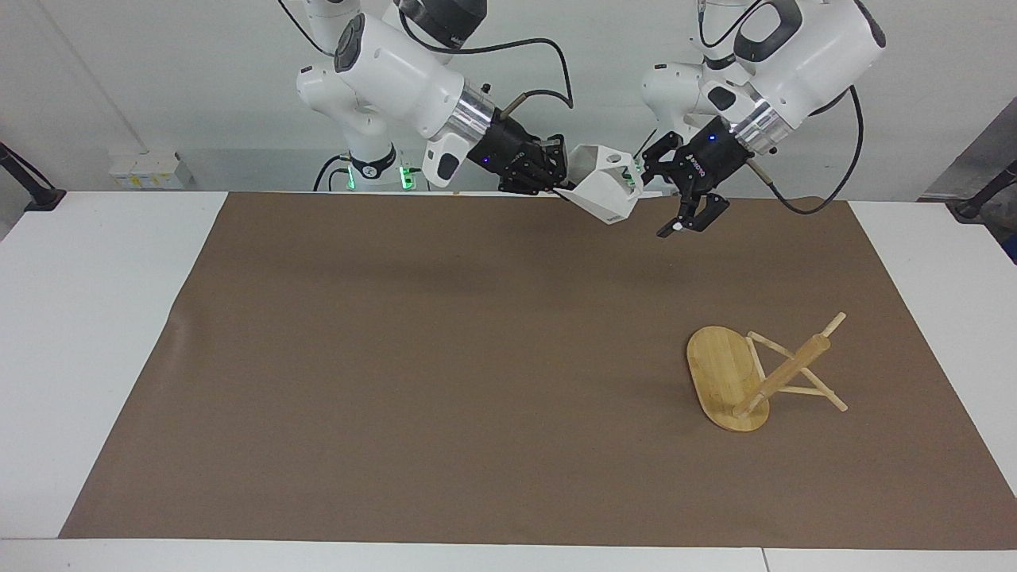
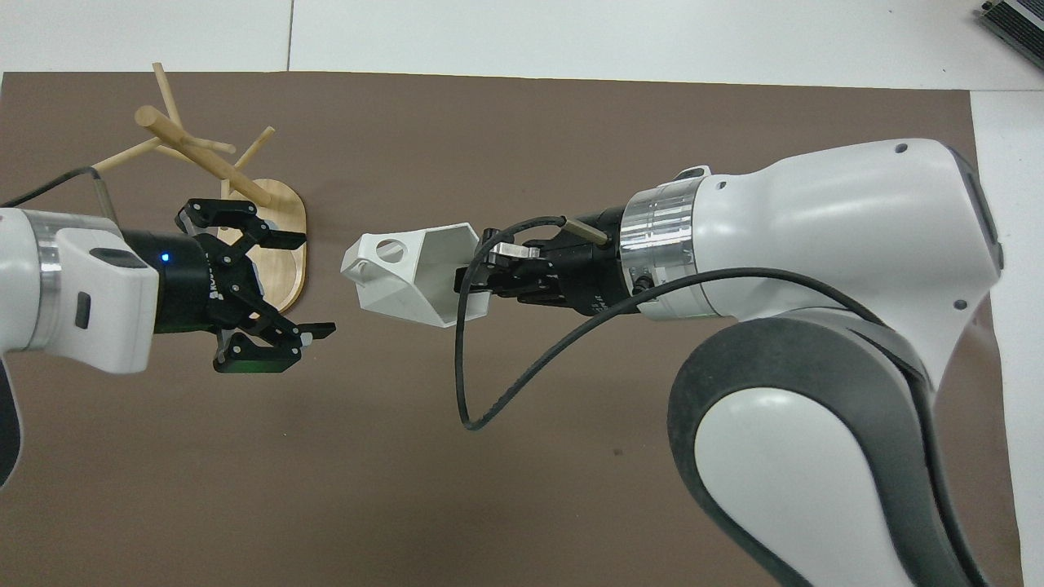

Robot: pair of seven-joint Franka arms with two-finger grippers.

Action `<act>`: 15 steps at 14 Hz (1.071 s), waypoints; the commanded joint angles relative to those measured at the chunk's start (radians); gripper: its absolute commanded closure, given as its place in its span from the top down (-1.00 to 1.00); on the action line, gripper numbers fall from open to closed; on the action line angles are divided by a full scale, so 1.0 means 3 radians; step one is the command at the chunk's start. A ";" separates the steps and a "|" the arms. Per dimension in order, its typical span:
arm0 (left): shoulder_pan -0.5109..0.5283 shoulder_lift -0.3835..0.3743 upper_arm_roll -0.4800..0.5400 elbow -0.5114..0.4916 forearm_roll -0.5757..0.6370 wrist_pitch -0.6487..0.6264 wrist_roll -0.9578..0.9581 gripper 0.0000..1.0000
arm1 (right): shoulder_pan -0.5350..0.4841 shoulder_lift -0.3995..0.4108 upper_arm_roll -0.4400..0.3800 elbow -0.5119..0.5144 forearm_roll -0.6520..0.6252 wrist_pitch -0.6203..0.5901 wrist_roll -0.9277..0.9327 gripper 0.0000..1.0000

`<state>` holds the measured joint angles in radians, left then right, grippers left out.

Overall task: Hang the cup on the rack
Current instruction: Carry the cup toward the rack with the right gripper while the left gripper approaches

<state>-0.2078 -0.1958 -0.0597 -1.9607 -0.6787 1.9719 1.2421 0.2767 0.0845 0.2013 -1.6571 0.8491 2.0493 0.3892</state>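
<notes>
I will next grab the white cup by its pierced handle end [image 2: 369, 263] with my left gripper, and then that gripper will hang the cup on the bamboo rack [image 2: 196, 151].
The white faceted cup [image 1: 605, 189] hangs in the air, tilted, held by its rim in my right gripper [image 1: 566, 189], which is shut on it over the middle of the brown mat. In the overhead view the cup [image 2: 408, 273] has its pierced handle turned toward my left gripper [image 2: 312, 284]. My left gripper [image 1: 690, 216] is open and empty, in the air a short gap from the cup. The bamboo rack [image 1: 719, 369] stands on the mat toward the left arm's end; in the overhead view my left gripper covers part of the rack's [image 2: 196, 151] oval base.
A brown mat [image 1: 397, 357] covers most of the white table [image 1: 87, 318]. A black cable [image 2: 522, 383] loops from my right wrist over the mat.
</notes>
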 commanded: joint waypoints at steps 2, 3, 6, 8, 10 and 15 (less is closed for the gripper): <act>-0.0156 0.0039 0.0046 -0.0035 -0.0212 0.0120 0.0216 1.00 | 0.0019 0.0025 -0.0011 0.0022 0.0110 0.0057 0.0042 -1.00; -0.0161 0.0054 0.0046 -0.0035 -0.0268 0.0120 0.0287 1.00 | 0.0019 0.0025 -0.0011 0.0042 0.0115 0.0057 0.0042 -1.00; -0.0202 0.0070 0.0046 -0.0035 -0.0411 0.0136 0.0416 1.00 | 0.0019 0.0092 -0.0011 0.0088 0.0115 0.0057 0.0042 -1.00; -0.0207 0.0105 0.0046 -0.0035 -0.0539 0.0176 0.0517 1.00 | 0.0019 0.0092 -0.0011 0.0093 0.0115 0.0057 0.0042 -1.00; -0.0228 0.0121 0.0040 -0.0004 -0.0555 0.0223 0.0726 1.00 | 0.0019 0.0092 -0.0011 0.0093 0.0110 0.0057 0.0042 -1.00; -0.0325 0.0111 0.0046 -0.0030 -0.0744 0.0238 0.0743 1.00 | 0.0024 0.0092 -0.0011 0.0093 0.0110 0.0016 0.0047 -1.00</act>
<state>-0.2681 -0.1628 -0.0575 -1.9614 -0.8598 2.0214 1.4393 0.2774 0.1002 0.1967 -1.6484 0.8510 2.0525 0.3894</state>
